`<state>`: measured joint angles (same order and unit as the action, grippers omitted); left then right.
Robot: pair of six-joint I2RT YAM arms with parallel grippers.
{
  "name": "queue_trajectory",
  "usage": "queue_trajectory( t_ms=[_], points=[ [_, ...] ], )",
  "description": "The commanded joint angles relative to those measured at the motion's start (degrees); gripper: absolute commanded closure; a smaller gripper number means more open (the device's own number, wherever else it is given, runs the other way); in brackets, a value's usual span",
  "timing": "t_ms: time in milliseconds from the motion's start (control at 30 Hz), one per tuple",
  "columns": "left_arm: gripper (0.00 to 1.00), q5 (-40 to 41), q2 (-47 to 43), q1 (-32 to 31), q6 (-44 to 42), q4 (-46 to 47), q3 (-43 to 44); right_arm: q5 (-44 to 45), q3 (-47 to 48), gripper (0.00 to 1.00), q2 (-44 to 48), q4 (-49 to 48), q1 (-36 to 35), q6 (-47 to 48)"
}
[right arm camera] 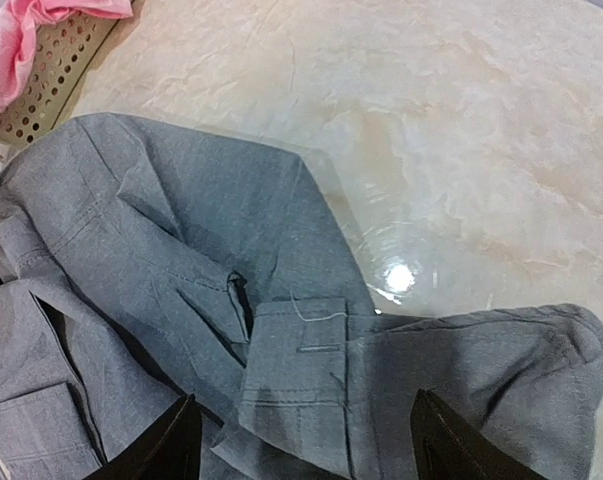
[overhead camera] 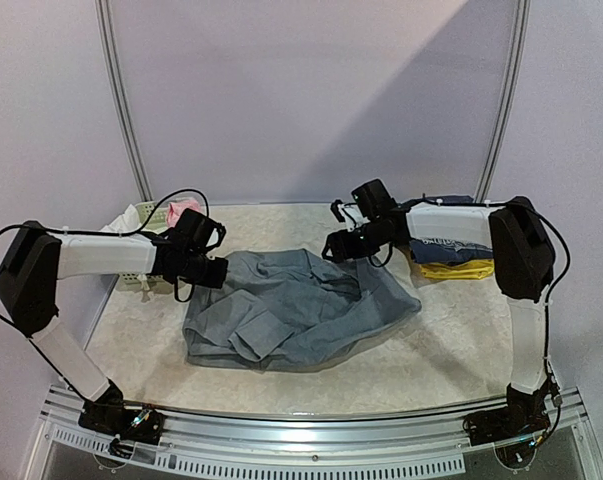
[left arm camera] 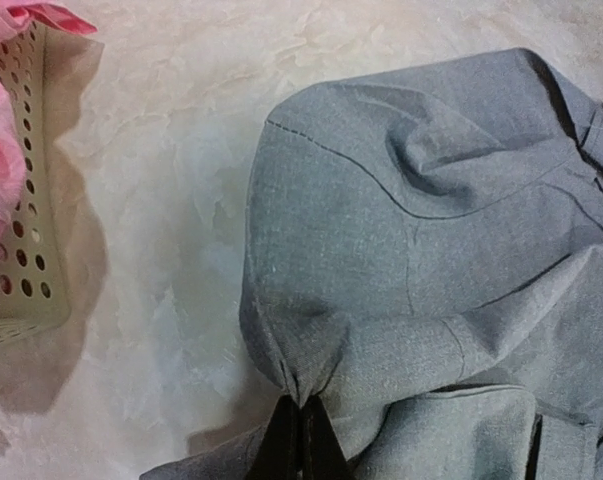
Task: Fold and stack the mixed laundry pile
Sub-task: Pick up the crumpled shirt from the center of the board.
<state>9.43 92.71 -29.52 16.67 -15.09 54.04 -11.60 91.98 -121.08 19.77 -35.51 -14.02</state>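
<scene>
The robot's right gripper should next grab the grey shirt (overhead camera: 291,310) by the strip with the buttonhole, to lift and spread it for folding with both grippers.
The large grey shirt lies crumpled in the middle of the table. My left gripper (overhead camera: 213,272) is shut on a pinch of its left edge; the left wrist view shows the fingers (left arm camera: 303,440) closed on a pucker of grey cloth (left arm camera: 421,250). My right gripper (overhead camera: 333,247) is open above the shirt's far right part; in the right wrist view its fingertips (right arm camera: 176,440) stand wide apart over a strip with a buttonhole. A pink piece (overhead camera: 181,209) and a white piece (overhead camera: 131,216) lie in the basket. Folded navy and yellow garments (overhead camera: 449,255) are stacked at the right.
A pale-green lattice basket (overhead camera: 131,272) stands at the left behind my left arm; it also shows in the left wrist view (left arm camera: 26,230) and the right wrist view (right arm camera: 51,75). The marbled table (overhead camera: 461,340) runs to a metal rail at the front.
</scene>
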Motion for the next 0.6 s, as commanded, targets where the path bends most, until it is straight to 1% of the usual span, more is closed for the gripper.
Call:
queue_trajectory(
  t_ms=[0, 200, 367, 467, 533, 567],
  points=[
    [1.00, -0.5, 2.9, -0.6, 1.2, 2.0, -1.6, 0.8, 5.3, 0.27, -5.7, 6.7, -1.6, 2.1],
    [1.00, -0.4, 4.7, -0.6, 1.3, 2.9, -2.1, 0.0, 9.1, 0.29, -10.1, 10.9, -2.5, 4.7],
    [1.00, -0.4, 5.8, -0.6, 1.4, 3.2, -2.1, 4.9, 12.7, 0.31, -12.8, 15.4, -3.9, 7.7],
    [1.00, -0.2, 6.0, -0.5, 1.4, 3.4, -2.3, 7.7, 13.9, 0.37, -14.1, 16.8, -4.0, 8.2],
    [1.00, 0.0, 6.1, -0.5, 1.4, 3.4, -2.4, 8.1, 14.0, 0.43, -14.2, 16.6, -4.0, 8.1],
    [1.00, 0.1, 6.3, -0.5, 1.4, 3.4, -2.3, 8.3, 13.9, 0.50, -13.8, 16.4, -4.0, 8.0]
  ],
)
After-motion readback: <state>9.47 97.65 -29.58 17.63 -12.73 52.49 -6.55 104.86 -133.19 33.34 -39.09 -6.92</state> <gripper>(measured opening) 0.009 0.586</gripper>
